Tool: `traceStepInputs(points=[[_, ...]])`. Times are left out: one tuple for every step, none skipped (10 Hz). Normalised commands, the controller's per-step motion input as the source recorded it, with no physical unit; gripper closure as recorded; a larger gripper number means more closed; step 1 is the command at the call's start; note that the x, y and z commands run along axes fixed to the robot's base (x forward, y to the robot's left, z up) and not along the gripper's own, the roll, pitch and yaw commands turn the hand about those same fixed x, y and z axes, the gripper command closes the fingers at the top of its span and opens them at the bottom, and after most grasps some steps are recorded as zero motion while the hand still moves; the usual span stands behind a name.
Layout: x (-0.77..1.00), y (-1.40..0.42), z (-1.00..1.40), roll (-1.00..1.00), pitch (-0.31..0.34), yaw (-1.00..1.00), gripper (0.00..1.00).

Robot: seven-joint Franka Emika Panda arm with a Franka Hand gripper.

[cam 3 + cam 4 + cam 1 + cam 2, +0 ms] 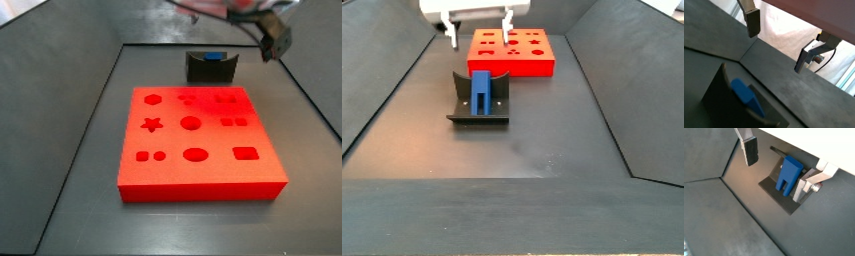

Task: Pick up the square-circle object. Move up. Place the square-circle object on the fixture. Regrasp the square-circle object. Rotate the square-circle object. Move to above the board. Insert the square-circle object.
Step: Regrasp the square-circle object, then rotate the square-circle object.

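Next, my gripper takes hold of the square-circle object by its solid end (214, 55), opposite its two pegs. That leaves the pegs free for insertion.
The square-circle object (481, 90), a small blue block with two prongs (783, 187), lies on the dark fixture (460, 112), not held by anything. Both wrist views show it: the blue block (747, 95) rests in the fixture (716, 92). My gripper (478, 36) hangs open above and behind the fixture, with nothing between its fingers (751, 152). In a side view the gripper (269, 32) is up and to the right of the fixture (210, 70), where the block's blue top (211, 55) shows. The red board (194, 135) lies flat nearby.
Dark sloping walls (382, 90) enclose the grey floor on all sides. The board (512, 55) lies just beyond the fixture. A pale surface (784, 30) shows past the wall's edge in a wrist view.
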Motion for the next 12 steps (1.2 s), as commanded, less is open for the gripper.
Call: traceStepInputs(points=[[0.09,0.04,-1.00,0.07,-0.082,0.01,0.00],[0.10,0.04,-1.00,0.07,-0.072,-0.01,0.00],[0.11,0.04,-1.00,0.07,-0.054,-0.02,0.00],[0.11,0.02,-0.85,0.08,-0.029,-0.02,0.00],[0.10,0.01,-0.70,0.07,-0.017,-0.03,0.00],[0.08,0.01,-0.56,0.07,-0.010,-0.02,0.00],[0.07,0.01,-0.37,0.07,-0.006,-0.01,0.00],[0.07,0.01,-0.23,0.06,-0.005,0.00,0.00],[0.00,0.00,-0.33,0.00,0.000,0.00,1.00],[-0.80,0.11,1.00,0.00,0.000,0.00,1.00],[-0.79,0.11,1.00,-0.01,-0.012,0.00,1.00],[-0.79,0.10,1.00,-0.07,-0.049,0.02,1.00]])
